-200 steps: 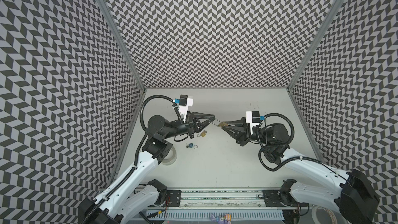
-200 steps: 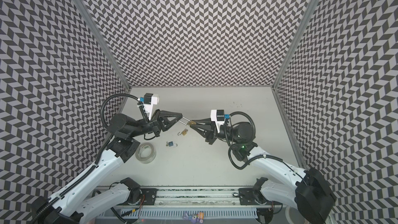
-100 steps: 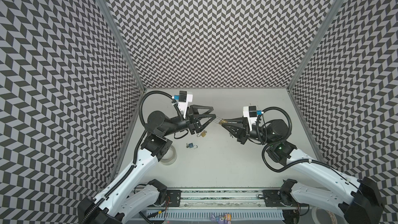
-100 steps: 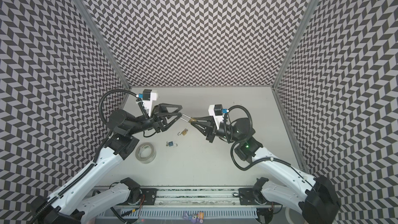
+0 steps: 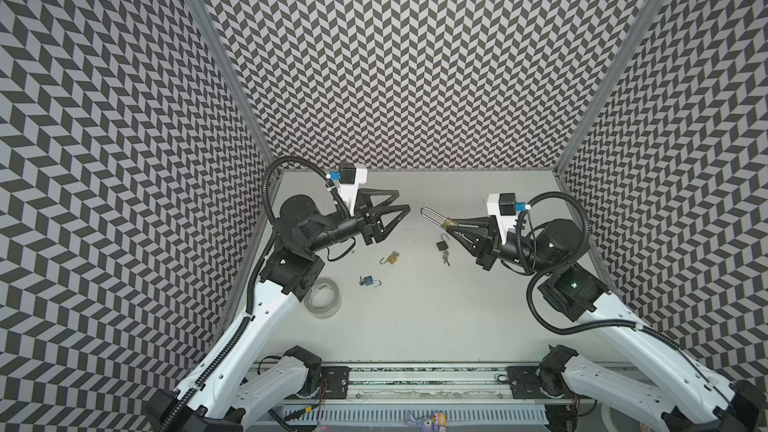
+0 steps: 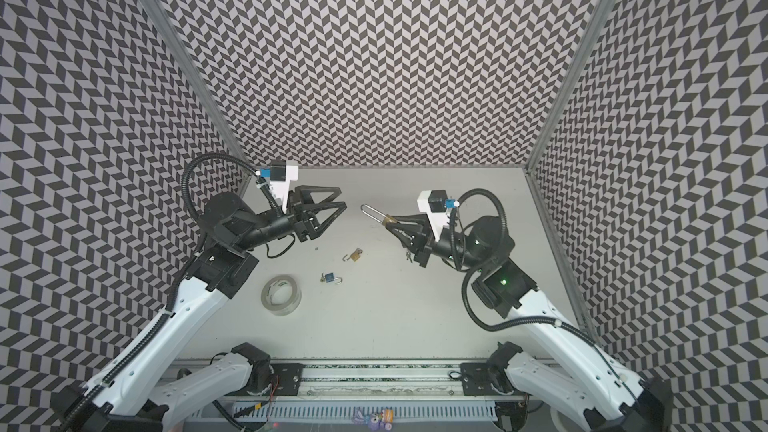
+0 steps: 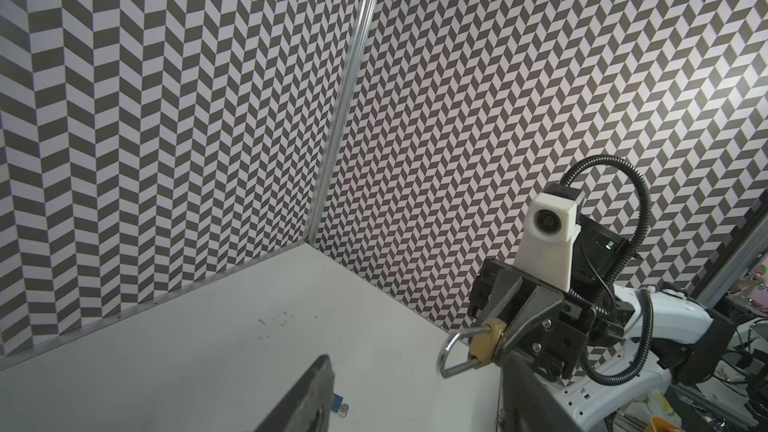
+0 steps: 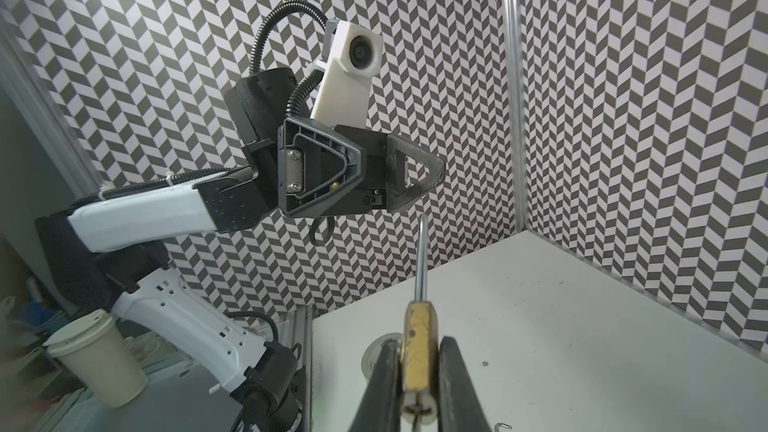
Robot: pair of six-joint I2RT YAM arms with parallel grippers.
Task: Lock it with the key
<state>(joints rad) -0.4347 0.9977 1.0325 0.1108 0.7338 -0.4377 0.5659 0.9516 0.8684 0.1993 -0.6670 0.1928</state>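
Observation:
The robot's left gripper needs to grab the brass padlock by its long steel shackle (image 5: 429, 215) next, which leaves the bottom of the padlock's body free for locking with the key.
A brass padlock (image 5: 449, 224) with a long steel shackle (image 5: 429, 215) is held above the table in both top views. My right gripper (image 5: 454, 225) is shut on its body (image 8: 419, 347). In the left wrist view both shackle legs meet the body (image 7: 486, 347). A pale round part with a bit of metal shows under the body (image 8: 417, 409); I cannot tell whether it is the key. My left gripper (image 5: 404, 200) stands open and empty, a short gap left of the shackle tip.
On the table (image 5: 457, 309) lie a black padlock (image 5: 442, 245) with small keys (image 5: 446, 258), a small brass padlock (image 5: 391, 258) with its shackle open, a blue padlock (image 5: 367, 281) and a clear tape roll (image 5: 322, 298). Patterned walls enclose three sides.
My left gripper was shut at the shackle's end a second ago; it has opened and drawn back to the left. The right gripper has moved the padlock to the right and toward the back.

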